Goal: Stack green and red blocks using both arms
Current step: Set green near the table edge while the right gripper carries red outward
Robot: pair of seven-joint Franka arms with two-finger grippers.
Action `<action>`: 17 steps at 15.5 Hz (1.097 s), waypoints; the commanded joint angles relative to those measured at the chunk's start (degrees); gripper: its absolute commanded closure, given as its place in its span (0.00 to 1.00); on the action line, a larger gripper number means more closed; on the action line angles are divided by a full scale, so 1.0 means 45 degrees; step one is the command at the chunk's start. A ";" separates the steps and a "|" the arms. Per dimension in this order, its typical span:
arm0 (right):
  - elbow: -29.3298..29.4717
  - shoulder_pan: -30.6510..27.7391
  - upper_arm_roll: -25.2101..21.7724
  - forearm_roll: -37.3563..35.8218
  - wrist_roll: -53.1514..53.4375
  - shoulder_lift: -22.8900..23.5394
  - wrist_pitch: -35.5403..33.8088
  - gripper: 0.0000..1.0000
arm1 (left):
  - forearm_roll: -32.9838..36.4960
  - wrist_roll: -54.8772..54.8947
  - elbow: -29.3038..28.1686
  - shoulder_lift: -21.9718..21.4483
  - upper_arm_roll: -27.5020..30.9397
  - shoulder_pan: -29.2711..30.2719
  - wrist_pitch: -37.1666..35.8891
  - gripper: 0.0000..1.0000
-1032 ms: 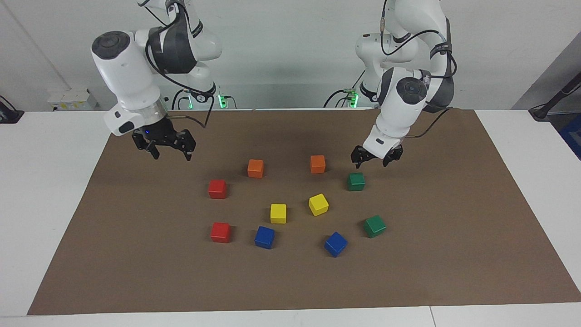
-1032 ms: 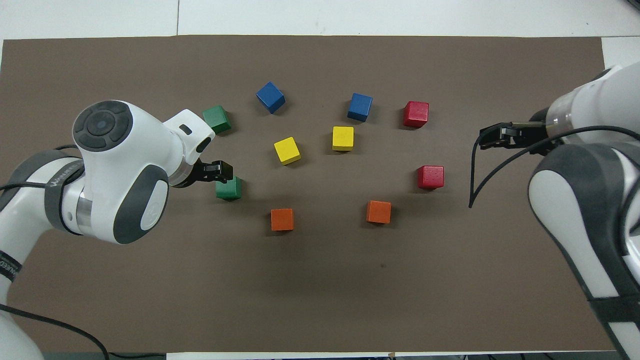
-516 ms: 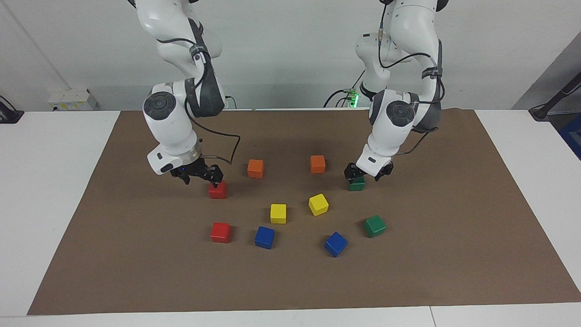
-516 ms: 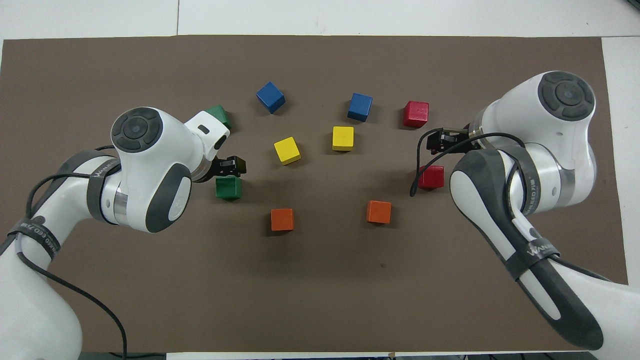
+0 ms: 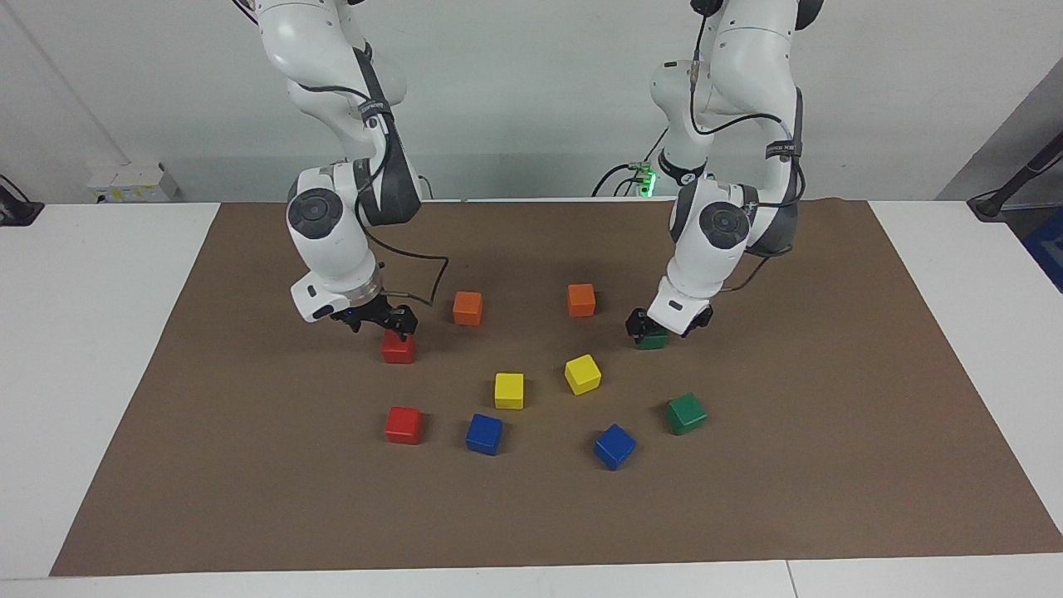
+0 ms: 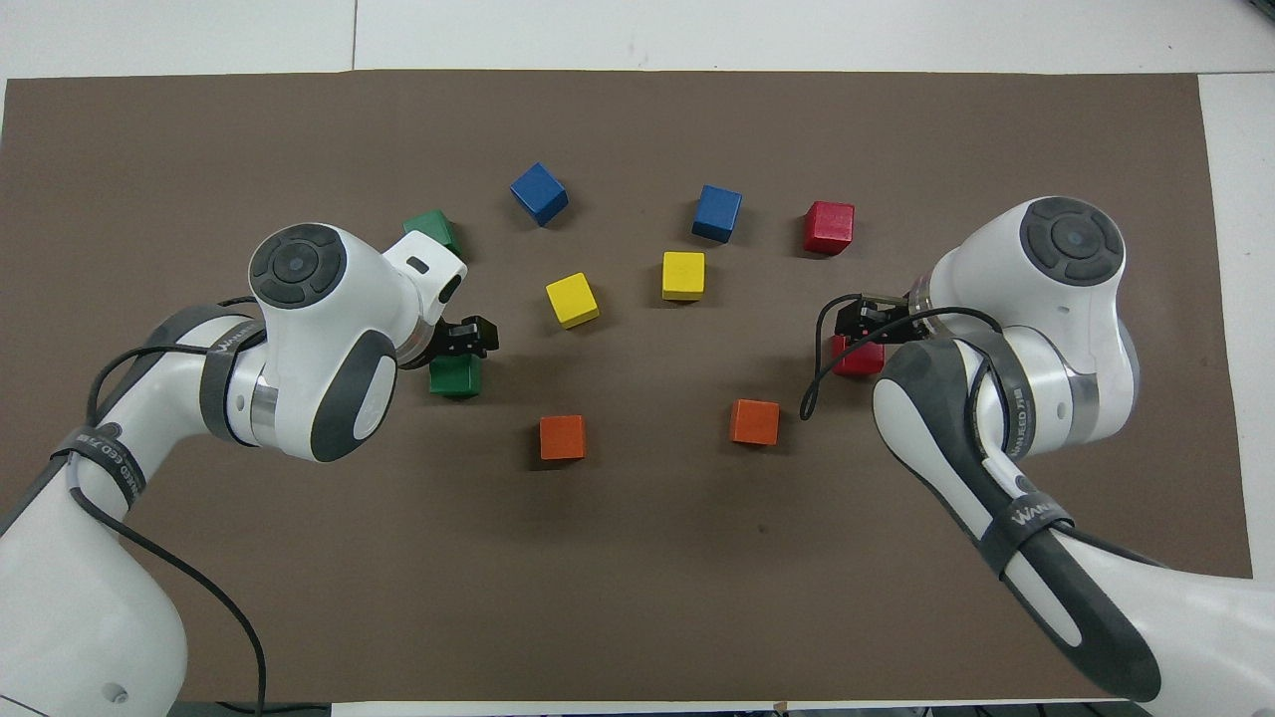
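Observation:
My right gripper must come down before closing; its fingers are above the red block's top (image 6: 857, 358).
My left gripper (image 5: 666, 328) is open and low, its fingers on either side of a dark green block (image 5: 653, 340) that sits on the brown mat; the overhead view shows this gripper (image 6: 476, 339) just over that block (image 6: 455, 377). My right gripper (image 5: 382, 321) is open just above a red block (image 5: 398, 348), one fingertip at the block's top; the overhead view shows the gripper (image 6: 863, 321) over the block (image 6: 857, 358). A second green block (image 5: 685, 413) and a second red block (image 5: 404, 424) lie farther from the robots, untouched.
Two orange cubes (image 5: 467, 307) (image 5: 581, 299) lie between the grippers, nearer to the robots. Two yellow cubes (image 5: 509, 389) (image 5: 582, 373) and two blue cubes (image 5: 484, 433) (image 5: 614, 446) sit mid-mat. The brown mat (image 5: 531, 515) covers the white table.
Both arms have come down and inward. The left gripper has dropped around the green block. The right gripper has travelled from the mat's side to just over the red block.

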 commanded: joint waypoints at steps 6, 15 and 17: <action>-0.1823 0.0496 -0.0005 -0.0124 0.0042 -0.0760 0.2017 0.00 | -0.0103 -0.0461 -0.0155 -0.0301 0.0238 -0.0165 -0.0390 1.00; -0.2234 0.0476 -0.0005 -0.0144 -0.0173 -0.0623 0.2896 0.00 | 0.0382 0.5511 0.1644 -0.0243 0.0316 0.3602 -0.1960 1.00; -0.2234 0.0379 -0.0025 -0.0163 -0.0367 -0.0584 0.2975 0.00 | 0.0756 0.5885 0.1566 -0.0185 0.0316 0.4131 -0.1432 1.00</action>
